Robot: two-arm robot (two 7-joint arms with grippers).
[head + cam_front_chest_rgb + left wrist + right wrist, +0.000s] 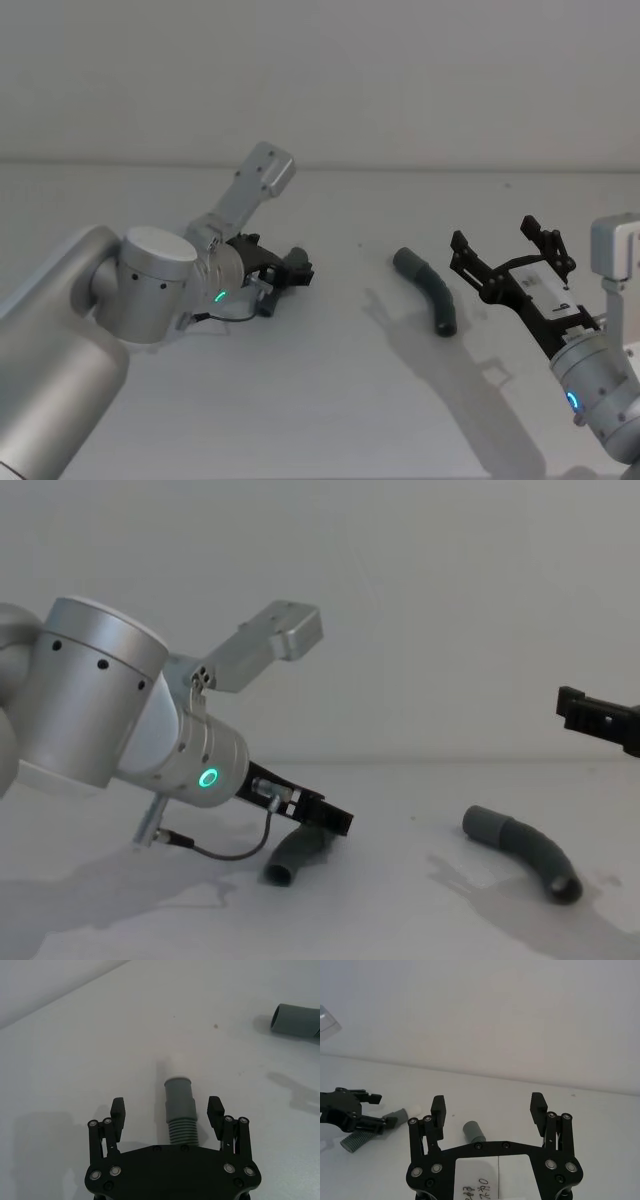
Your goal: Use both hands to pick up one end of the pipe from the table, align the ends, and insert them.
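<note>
I will grab the shorter pipe piece by its grey collar (180,1109) with my left gripper, so its white end stays free to go into the longer pipe piece (297,1022).
The shorter pipe piece (179,1105) lies on the table (330,400) between the fingers of my left gripper (167,1106), which is open and straddles it with a gap on each side. Its collared end points away from the palm. From the chest that piece (293,854) pokes out under the left gripper (333,822). The longer curved pipe piece (428,290) lies alone to the right, its round end (473,1131) facing my right gripper (488,1104). That right gripper (500,242) is open and stands off the table, right of the piece.
A pale wall (400,80) rises behind the table. Between the two pieces lies bare table (400,880). A grey bracket (262,180) of the left arm sticks up over the left gripper.
</note>
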